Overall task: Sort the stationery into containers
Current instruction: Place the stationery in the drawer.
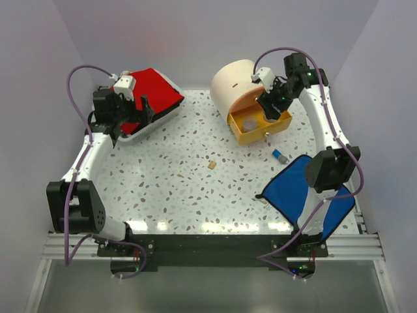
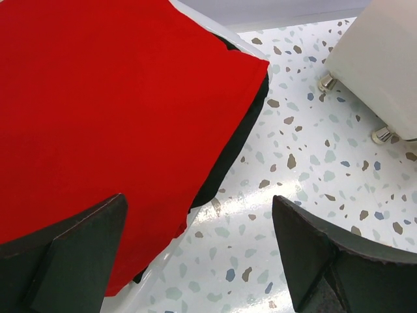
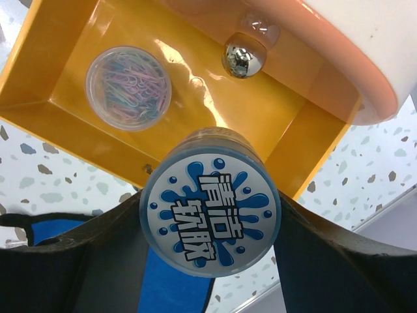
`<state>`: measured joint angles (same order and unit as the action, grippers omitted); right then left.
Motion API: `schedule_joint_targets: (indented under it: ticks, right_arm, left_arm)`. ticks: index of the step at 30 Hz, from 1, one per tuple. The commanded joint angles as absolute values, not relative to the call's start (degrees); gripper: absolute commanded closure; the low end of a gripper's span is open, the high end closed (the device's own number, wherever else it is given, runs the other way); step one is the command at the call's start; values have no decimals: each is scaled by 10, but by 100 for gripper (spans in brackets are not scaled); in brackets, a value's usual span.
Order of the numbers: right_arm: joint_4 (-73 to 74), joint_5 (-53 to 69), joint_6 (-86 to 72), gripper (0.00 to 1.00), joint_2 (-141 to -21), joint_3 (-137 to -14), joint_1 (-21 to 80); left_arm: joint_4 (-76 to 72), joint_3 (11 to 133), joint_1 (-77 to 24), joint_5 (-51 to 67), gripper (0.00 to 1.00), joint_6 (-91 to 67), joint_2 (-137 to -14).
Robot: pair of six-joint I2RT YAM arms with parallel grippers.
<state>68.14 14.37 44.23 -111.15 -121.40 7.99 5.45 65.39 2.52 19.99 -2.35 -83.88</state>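
The blue-patterned tub is above the open inside of the yellow drawer, but still too high. It would drop into the drawer from a height if I opened now, so my right gripper should lower it about 7 cm and move it about 3 cm outward first, then let go.
My right gripper [image 1: 268, 107] [image 3: 208, 225] is shut on a round blue-patterned tub, held just above the front edge of the pulled-out yellow drawer [image 1: 262, 135] [image 3: 58, 62] of the cream drum [image 1: 234, 81]. A round clear tub of paper clips lies inside that drawer. My left gripper [image 1: 139, 107] [image 2: 199, 208] hangs open over the edge of the white case with the red top [image 1: 153, 91] [image 2: 98, 98], with nothing between its fingers. On the table lie a tiny tan cube [image 1: 212, 164] and a blue-grey stub [image 1: 280, 156].
A flat blue cloth [image 1: 306, 189] lies at the front right by the right arm's base. A shiny knob [image 3: 242, 57] sits on the yellow drawer. The drum's small feet [image 2: 326, 83] show at the right of the left wrist view.
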Motion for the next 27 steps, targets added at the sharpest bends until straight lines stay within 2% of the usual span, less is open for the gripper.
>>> schedule_joint_targets:
  ticks: [1,7,12,14,20,26,27]
  right_arm:
    - [660,134,439,76,-1121,-1219,82]
    - [659,131,410,75,-1174,-1255,80]
    - [632,141,389,67,-1186,-1242,79]
    - [634,137,386,53,-1189,-1243,78]
    - [592,115,372,28,-1152,-1192,78]
    - [589,105,366,17,-1134,-1175,77]
    - [588,105,362,3,-1129,-1172,76]
  left_arm:
    - [42,685,20,207,3,-16,-848]
    - [45,686,18,206,3,-11,-851]
    - [47,687,16,204,3,-10,-853]
    - [47,688,15,204,3,-9,-854]
    - [44,688,12,203,3,-8,-858]
    - [37,688,6,206,3,-11,-863]
    - [36,688,6,207,3,-11,-863]
